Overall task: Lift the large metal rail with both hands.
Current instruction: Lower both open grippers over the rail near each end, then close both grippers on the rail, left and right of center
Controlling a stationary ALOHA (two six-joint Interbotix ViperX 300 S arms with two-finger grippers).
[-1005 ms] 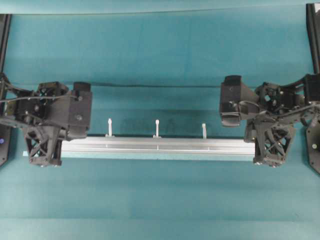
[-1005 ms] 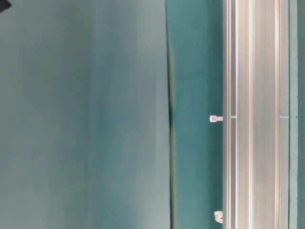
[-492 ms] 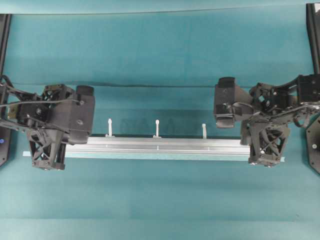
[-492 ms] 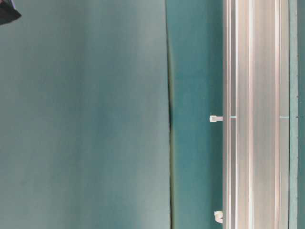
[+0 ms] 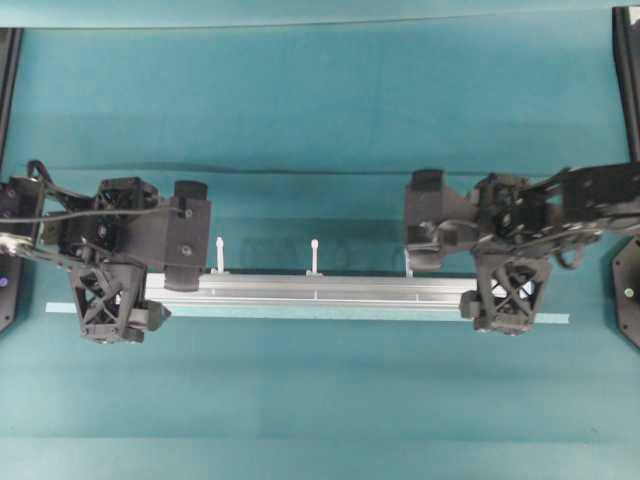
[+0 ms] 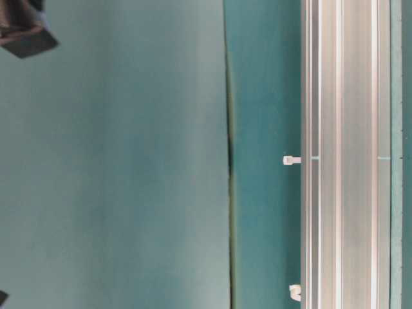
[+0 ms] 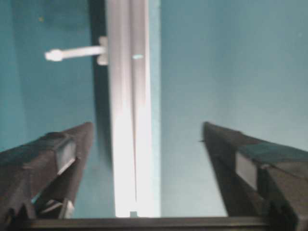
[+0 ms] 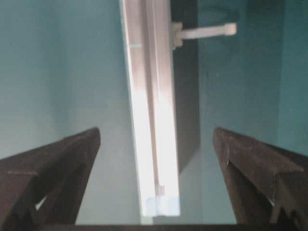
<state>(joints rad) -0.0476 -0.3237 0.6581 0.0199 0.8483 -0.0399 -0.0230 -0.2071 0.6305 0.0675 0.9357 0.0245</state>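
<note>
A white cable tie sticks out from the side of the rail. My left gripper should next grab the bare part point(image 5: 182, 298) between that cable tie and the end of the rail.
The large metal rail point(image 5: 315, 291) lies flat on the teal table and runs left to right, with three white cable ties along its far edge. My left gripper point(image 5: 122, 300) hovers over the rail's left end and my right gripper point(image 5: 498, 292) over its right end. In the left wrist view the rail point(image 7: 129, 144) runs between the wide-apart fingers of the left gripper point(image 7: 147, 132) and touches neither. The right wrist view shows the same: the rail point(image 8: 154, 134) passes between the spread fingers of the right gripper point(image 8: 156, 134). Both grippers are open.
A thin pale-blue strip point(image 5: 555, 319) lies along the rail's near side and sticks out past both ends. A fold in the teal cloth point(image 5: 300, 170) crosses the table behind the rail. Black arm bases point(image 5: 628, 290) stand at both side edges.
Both grippers have gone from shut to wide open and have moved inward along the rail toward its middle. The rail has not moved.
</note>
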